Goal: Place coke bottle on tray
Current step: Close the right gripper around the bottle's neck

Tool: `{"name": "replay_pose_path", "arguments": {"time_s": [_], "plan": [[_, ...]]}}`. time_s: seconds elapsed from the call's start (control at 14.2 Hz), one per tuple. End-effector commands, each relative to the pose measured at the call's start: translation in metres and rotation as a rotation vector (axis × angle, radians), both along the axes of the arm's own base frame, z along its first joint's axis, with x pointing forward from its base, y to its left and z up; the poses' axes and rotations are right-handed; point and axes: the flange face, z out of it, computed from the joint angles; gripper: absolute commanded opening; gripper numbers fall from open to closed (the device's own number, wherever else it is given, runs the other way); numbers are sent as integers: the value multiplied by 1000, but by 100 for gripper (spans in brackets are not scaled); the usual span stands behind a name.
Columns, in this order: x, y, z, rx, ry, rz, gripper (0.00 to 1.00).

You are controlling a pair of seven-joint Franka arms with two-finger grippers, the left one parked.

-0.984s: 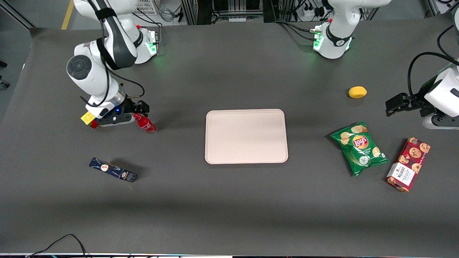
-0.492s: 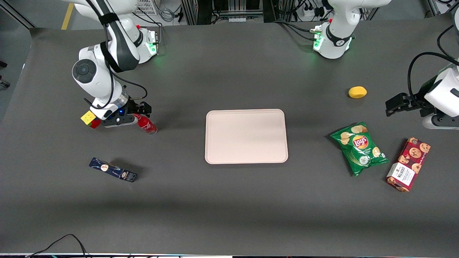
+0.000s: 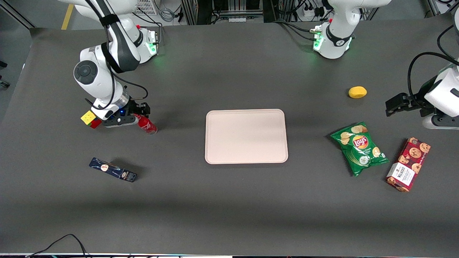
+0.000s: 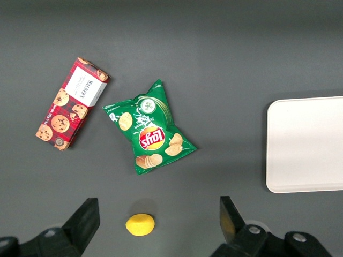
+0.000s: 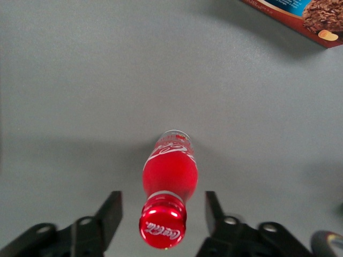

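Observation:
I need to grab the coke bottle by its red cap (image 5: 163,225) with my right gripper next, so I can place the bottle on the tray.
The coke bottle (image 3: 146,125) is slim and red with a red cap, and it stands upright on the dark table toward the working arm's end. In the right wrist view the bottle (image 5: 169,179) shows from above, its cap between the two fingers with a gap on each side. My right gripper (image 3: 137,116) (image 5: 163,206) is open around the bottle's neck, straddling it without touching. The pale pinkish-beige tray (image 3: 246,158) lies flat and bare at the table's middle; its edge also shows in the left wrist view (image 4: 278,171).
A Rubik's cube (image 3: 90,119) sits beside my gripper. A dark blue box (image 3: 113,170) lies nearer the front camera. A brown box corner (image 5: 300,16) shows in the right wrist view. A chips bag (image 3: 359,148), cookie box (image 3: 408,164) and lemon (image 3: 357,92) lie toward the parked arm's end.
My right arm has lowered slightly and settled over the bottle's cap. The bottle has not moved.

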Motion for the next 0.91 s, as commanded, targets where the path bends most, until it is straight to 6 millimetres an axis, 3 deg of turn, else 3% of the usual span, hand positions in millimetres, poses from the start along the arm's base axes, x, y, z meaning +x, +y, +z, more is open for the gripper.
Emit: {"name": "replay_pose_path", "arguments": {"time_s": [0.0, 0.35, 0.63, 0.84], "plan": [[0, 2, 0, 4, -15, -4, 42], [1, 2, 5, 5, -24, -2, 2], [7, 5, 36, 5, -49, -5, 0], [26, 22, 93, -1, -29, 9, 0]]}}
